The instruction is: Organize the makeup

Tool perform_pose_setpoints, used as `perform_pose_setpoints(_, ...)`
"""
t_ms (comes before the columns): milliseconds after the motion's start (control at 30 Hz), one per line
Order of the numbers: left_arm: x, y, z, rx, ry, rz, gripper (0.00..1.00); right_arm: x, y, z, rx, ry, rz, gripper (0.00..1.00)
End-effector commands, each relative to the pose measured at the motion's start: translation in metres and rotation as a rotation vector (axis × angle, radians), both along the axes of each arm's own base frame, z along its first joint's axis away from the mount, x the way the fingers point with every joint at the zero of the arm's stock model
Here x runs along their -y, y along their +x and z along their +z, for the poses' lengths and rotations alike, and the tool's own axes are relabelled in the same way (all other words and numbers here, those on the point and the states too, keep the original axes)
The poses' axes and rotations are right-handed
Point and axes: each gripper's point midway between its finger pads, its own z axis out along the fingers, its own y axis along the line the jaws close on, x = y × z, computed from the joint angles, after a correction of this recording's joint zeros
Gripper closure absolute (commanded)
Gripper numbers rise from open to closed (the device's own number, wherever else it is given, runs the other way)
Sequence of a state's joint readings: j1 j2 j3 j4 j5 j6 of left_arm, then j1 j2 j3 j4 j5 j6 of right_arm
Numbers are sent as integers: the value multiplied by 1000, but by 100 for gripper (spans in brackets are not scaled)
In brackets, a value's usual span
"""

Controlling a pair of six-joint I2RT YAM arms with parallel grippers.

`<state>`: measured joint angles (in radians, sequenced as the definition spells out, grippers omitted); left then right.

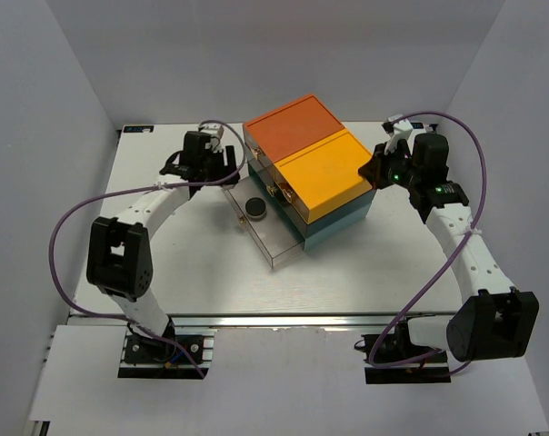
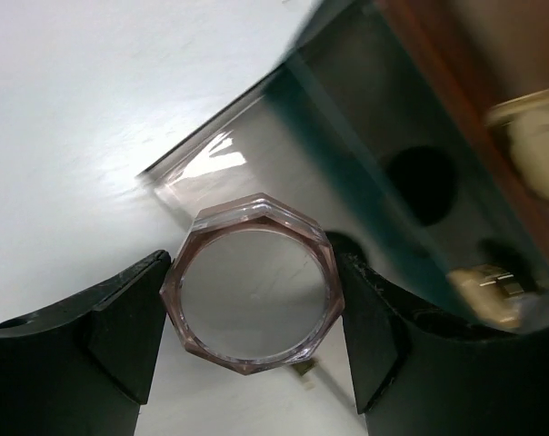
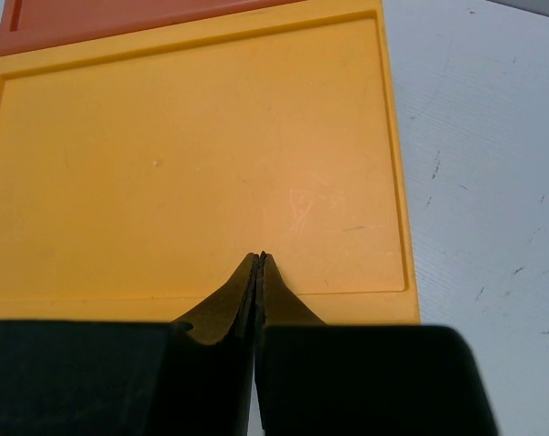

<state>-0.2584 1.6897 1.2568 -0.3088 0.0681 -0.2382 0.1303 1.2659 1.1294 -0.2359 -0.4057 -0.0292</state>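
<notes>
The jar is above the clear drawer's outer side and would land on its edge now, so my left gripper must hold on. It should move about 6 cm to the right and lower about 3 cm first, then let go of the jar.
My left gripper [image 2: 254, 304] is shut on the round pinkish jar [image 2: 254, 283], a clear faceted jar held between both black fingers [image 2: 120, 336]. It hangs just over the left back corner of the open clear drawer [image 2: 211, 163]. In the top view the left gripper [image 1: 222, 168] is at the drawer's left back corner and hides the jar. The round black compact [image 1: 255, 210] lies inside the clear drawer [image 1: 279, 250]. My right gripper [image 3: 259, 259] is shut and empty over the yellow lid [image 3: 193, 154]. The sticks, sponges, tube and brush are out of view.
The orange, yellow and teal drawer box [image 1: 311, 163] stands at the table's middle back, its bottom drawer pulled out toward the front left. The right gripper [image 1: 381, 168] sits at the box's right edge. Purple cables loop beside both arms.
</notes>
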Motion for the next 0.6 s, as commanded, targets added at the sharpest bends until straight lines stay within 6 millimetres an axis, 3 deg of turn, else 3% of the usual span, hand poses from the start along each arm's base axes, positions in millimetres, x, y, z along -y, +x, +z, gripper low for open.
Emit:
perform_pose_setpoints(0,51,2,11,-1,-44,-94,81,-2,1,11,25,22,10,100)
perform_pose_setpoints(133,69,11,-8,-38,9,-106,64,0,-3,14,36,17,6,100)
perform_pose_setpoints(167,73,13,-13,-51,22,-109,53,1,-3,13,36,13,3,100)
perform_pose_setpoints(267,73,16,-17,-56,41,-97,40,2,-6,14,45,7,-2,100)
perform_pose_setpoints(400,67,18,-11,-31,56,-66,23,4,-7,13,50,2,-8,100)
perform_pose_setpoints(567,71,20,9,8,19,-67,18,3,-6,13,44,10,-2,100)
